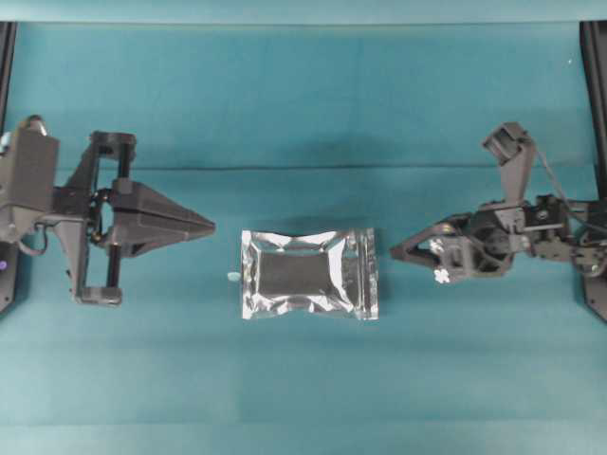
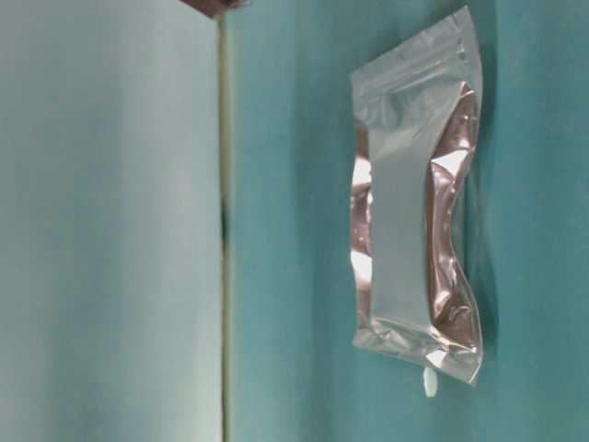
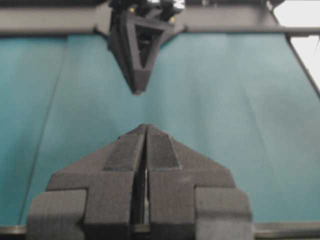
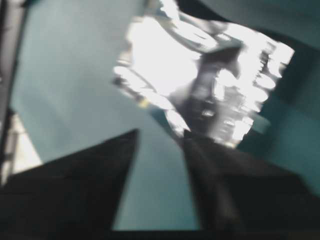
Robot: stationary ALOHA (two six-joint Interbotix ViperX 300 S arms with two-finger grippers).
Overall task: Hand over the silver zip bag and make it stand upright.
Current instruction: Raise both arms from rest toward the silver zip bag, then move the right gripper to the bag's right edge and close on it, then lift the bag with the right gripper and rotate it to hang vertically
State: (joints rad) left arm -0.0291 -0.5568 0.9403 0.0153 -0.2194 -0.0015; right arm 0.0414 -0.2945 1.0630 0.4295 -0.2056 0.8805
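The silver zip bag lies flat and slack on the cloth, so my right gripper needs to pinch it by its zip end next.
The silver zip bag lies flat on the teal cloth in the middle, its zip strip at the right end. It also shows in the table-level view and, blurred, in the right wrist view. My left gripper is shut and empty, pointing right, a short way left of the bag and slightly behind it. In the left wrist view its pads are pressed together and the bag is hidden. My right gripper is open and empty, its tips just right of the bag's zip end.
A tiny white scrap lies against the bag's left edge, also visible in the table-level view. The teal cloth covers the table. Dark frame posts stand at both side edges.
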